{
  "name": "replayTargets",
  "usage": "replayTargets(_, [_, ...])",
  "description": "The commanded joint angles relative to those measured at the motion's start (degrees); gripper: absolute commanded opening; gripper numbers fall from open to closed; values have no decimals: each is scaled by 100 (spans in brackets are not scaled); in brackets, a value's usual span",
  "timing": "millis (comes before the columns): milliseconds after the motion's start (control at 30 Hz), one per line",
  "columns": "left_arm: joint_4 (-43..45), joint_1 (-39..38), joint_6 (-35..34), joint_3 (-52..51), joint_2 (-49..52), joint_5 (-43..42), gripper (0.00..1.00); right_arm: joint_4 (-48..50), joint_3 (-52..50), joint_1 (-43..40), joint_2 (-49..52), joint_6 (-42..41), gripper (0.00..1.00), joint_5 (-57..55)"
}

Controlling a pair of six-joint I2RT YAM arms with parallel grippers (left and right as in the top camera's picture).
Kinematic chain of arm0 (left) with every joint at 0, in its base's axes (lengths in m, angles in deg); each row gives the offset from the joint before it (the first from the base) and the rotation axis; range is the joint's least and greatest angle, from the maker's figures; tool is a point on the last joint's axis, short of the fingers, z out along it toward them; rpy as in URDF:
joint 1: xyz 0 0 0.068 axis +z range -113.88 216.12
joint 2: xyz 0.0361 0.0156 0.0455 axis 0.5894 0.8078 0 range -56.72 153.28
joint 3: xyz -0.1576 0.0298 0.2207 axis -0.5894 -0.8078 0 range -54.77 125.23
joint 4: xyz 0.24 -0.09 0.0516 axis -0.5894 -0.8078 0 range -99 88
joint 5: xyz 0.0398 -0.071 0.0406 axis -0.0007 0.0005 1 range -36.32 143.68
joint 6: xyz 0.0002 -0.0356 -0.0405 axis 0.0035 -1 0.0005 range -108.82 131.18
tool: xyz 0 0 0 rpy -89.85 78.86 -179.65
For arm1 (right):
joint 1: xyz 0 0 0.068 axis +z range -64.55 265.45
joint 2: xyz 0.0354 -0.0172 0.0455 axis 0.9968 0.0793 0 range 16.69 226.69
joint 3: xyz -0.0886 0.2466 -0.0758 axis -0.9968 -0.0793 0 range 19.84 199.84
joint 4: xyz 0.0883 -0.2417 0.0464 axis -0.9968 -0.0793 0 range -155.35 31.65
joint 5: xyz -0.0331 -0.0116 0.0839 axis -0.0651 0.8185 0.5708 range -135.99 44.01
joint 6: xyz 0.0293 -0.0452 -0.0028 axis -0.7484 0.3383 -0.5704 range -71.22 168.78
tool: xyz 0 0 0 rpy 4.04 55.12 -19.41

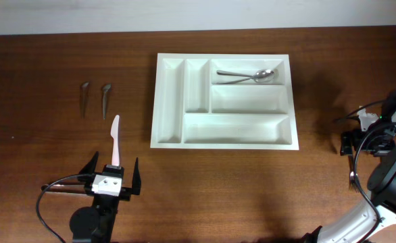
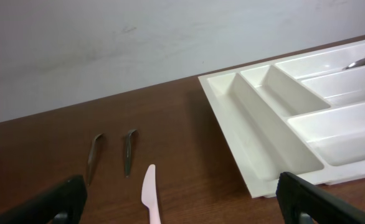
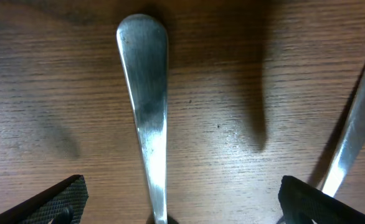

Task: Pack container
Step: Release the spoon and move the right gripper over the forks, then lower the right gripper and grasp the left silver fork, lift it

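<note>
I will next grab the metal utensil across its handle's narrow part [image 1: 352,171] with my right gripper, so I can then lay the utensil lengthwise in the container [image 1: 245,100].
The white container [image 1: 245,100] lies at the table's centre, and its near corner [image 2: 257,168] shows in the left wrist view. A metal spoon [image 1: 249,74] rests in its top right compartment. A pink plastic knife [image 1: 115,138] lies left of the container, blade pointing away. My left gripper [image 1: 113,169] is open just in front of the knife [image 2: 150,193], holding nothing. My right gripper [image 3: 185,199] is open low over the table at the far right. A metal utensil handle [image 3: 145,93] lies on the wood between its fingers, untouched.
Two small metal utensils [image 1: 84,98] [image 1: 106,99] lie side by side left of the knife. Another metal utensil [image 3: 357,124] shows at the right edge of the right wrist view. The right arm [image 1: 387,155] and its cables stand at the table's right edge.
</note>
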Motion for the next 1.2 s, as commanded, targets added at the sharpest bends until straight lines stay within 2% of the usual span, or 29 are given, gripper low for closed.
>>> replayTargets(0, [13, 31, 46, -35, -28, 59, 99, -33, -46, 9, 236, 2, 99, 118])
replayTargets(667, [13, 31, 46, -35, -28, 59, 99, 17, -52, 195, 382, 0, 100, 116])
replayTargets(767, [13, 31, 46, -35, -28, 59, 99, -22, -61, 192, 437, -44, 92, 116])
replayTargets(967, [13, 31, 46, -35, -28, 59, 99, -4, -247, 192, 485, -44, 87, 116])
replayTargets(1100, [13, 31, 46, -35, -28, 59, 99, 63, -415, 192, 485, -48, 70, 118])
replayTargets(1167, [13, 31, 46, -35, -28, 59, 99, 63, -426, 192, 485, -127, 69, 116])
